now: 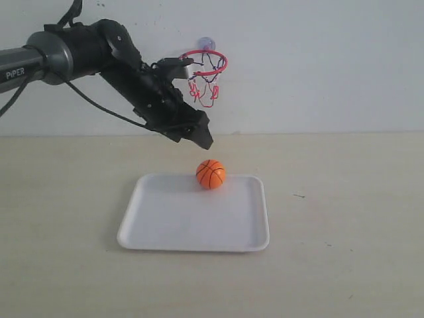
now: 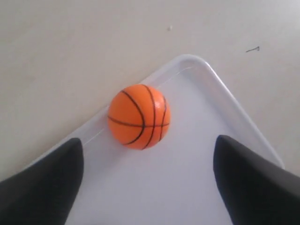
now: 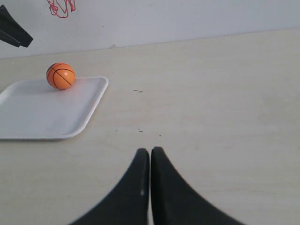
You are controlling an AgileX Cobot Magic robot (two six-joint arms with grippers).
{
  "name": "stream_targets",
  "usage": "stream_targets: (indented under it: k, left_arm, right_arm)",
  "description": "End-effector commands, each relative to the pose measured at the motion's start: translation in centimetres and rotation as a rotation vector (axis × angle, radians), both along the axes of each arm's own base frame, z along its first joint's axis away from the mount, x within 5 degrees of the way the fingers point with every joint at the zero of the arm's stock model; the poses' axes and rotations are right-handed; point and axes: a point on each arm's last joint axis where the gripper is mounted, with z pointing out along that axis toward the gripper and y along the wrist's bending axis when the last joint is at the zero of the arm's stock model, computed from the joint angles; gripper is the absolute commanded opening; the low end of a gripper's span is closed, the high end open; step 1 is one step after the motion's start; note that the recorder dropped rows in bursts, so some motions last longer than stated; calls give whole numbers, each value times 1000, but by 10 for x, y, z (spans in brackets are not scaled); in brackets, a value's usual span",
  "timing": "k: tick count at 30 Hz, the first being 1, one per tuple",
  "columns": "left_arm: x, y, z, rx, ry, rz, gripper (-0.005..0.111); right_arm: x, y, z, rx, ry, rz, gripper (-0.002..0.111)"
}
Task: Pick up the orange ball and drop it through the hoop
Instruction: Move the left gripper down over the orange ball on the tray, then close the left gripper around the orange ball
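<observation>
The left gripper grabs the orange ball around its round middle (image 1: pixel 211 174) next, to drop it through the hoop (image 1: pixel 205 66).
The orange ball (image 1: pixel 211 174) rests at the far edge of the white tray (image 1: pixel 165 232), near its middle. My left gripper (image 1: pixel 202 136) hangs open just above and a little left of the ball, apart from it. In the left wrist view the ball (image 2: pixel 139 116) lies by the tray's rim (image 2: pixel 225 93), ahead of the gripper (image 2: pixel 147 145), whose fingers (image 2: pixel 51 183) stand wide apart. The hoop (image 1: pixel 205 66) with its red ring and net hangs on the back wall behind the left arm. My right gripper (image 3: pixel 150 151) is shut and empty over the table, far from the ball (image 3: pixel 60 75).
The tray (image 3: pixel 47 117) lies on a pale wooden table (image 1: pixel 344 212) before a white wall. The left arm's black body (image 1: pixel 99 56) reaches across in front of the hoop's left side. The net's lower end (image 3: pixel 61 7) shows in the right wrist view.
</observation>
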Motion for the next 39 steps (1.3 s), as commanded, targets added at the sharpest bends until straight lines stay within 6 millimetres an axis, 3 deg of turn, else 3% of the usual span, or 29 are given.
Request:
stream_targets:
  k: [1,7,12,23,32,35,39]
  left_arm:
    - [0,-22,6,-61,-77,27,73]
    - [4,-35,-12,-72,-98,51,73]
    - [9,-36,-30,-61,-88,61,73]
    - [16,-35,-49,-27,-113,84,73]
    - [6,-52,-85,83,-79,5,75]
    - [6,-51,-91,83,-49,39,81]
    - [6,-51,-95,87,-50,33,79]
  right_arm:
    - [0,0,1,-8,-15,3,0]
    - [0,0,1,-8,-15,3,0]
    - [0,0,1,-8,-15,3,0]
    - [0,0,1,-8,-15,3,0]
    - [0,0,1,-8,-15,3,0]
    - [0,0,1,-8,-15,3,0]
    - [0,0,1,-8,-15,3,0]
